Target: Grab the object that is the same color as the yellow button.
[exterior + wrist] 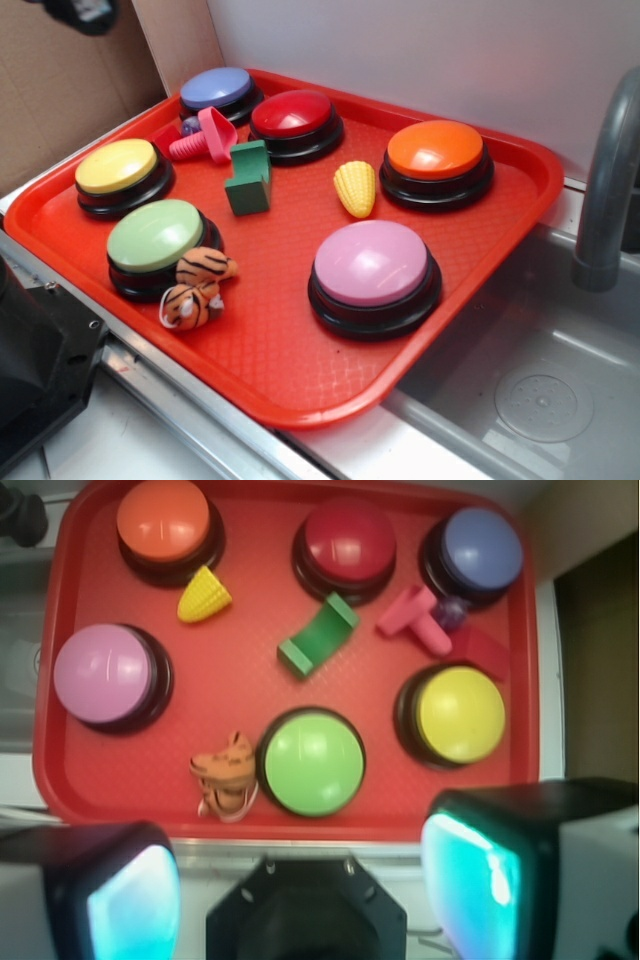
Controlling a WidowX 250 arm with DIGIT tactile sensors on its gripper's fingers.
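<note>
My gripper grips the toy corn cob [355, 188] by its bumpy kernel-covered sides next, to pick out the object matching the yellow button [120, 172].
The small yellow toy corn cob [355, 188] lies on the red tray [290, 340] beside the orange button; the wrist view shows it at upper left [203, 596]. The yellow button [120, 172] stands at the tray's left edge, and at right in the wrist view [458, 714]. My gripper [300, 890] is open and empty, high above the tray's near edge, its two fingers [135, 900] far apart. In the exterior view only a dark part of the arm shows at the top left corner.
Blue [218, 90], red [294, 120], orange [437, 158], pink [372, 272] and green [155, 240] buttons stand on the tray. An orange tiger [196, 290], a green block [248, 180] and a pink toy [203, 140] lie between them. A sink [540, 380] and grey faucet [605, 190] are at right.
</note>
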